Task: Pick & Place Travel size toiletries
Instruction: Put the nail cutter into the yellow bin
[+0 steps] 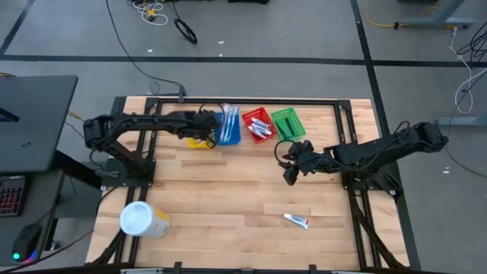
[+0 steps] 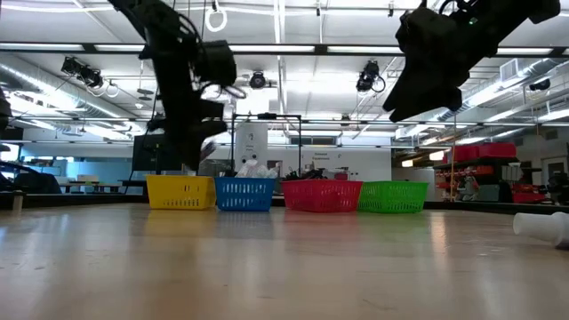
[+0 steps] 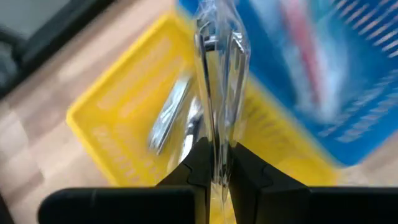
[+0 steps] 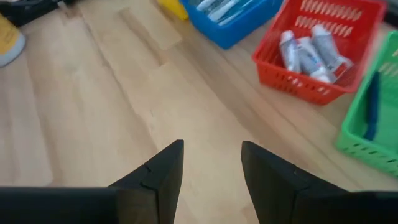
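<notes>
The clear-wrapped item is lifted above the yellow basket (image 3: 118,118) in the left wrist view, so my left gripper needs to keep holding it for now and should lower about 6 cm first, before letting go.
My left gripper (image 1: 204,132) hangs over the yellow basket (image 3: 118,118), shut on a thin toiletry in a clear wrapper (image 3: 219,68). Silvery items (image 3: 168,121) lie in that basket. Beside it stand the blue basket (image 1: 227,128) with toothbrushes, the red basket (image 4: 323,50) with small white tubes (image 4: 308,53), and the green basket (image 1: 288,122). My right gripper (image 4: 211,163) hovers open over bare wood in front of the red and green baskets, with nothing between its fingers. One white tube (image 1: 297,221) lies on the table near the front right. My left gripper pinches the near end of the clear-wrapped item (image 3: 217,142) between its two fingers (image 3: 200,163). The fingers come slanting down from the table's left. The item sticks out forward past the fingertips, lifted clear above the yellow basket.
A big white-and-yellow cylindrical container (image 1: 143,220) lies near the table's front left corner. The four baskets stand in a row along the far edge (image 1: 251,100). Open wood lies between the baskets and the front edge.
</notes>
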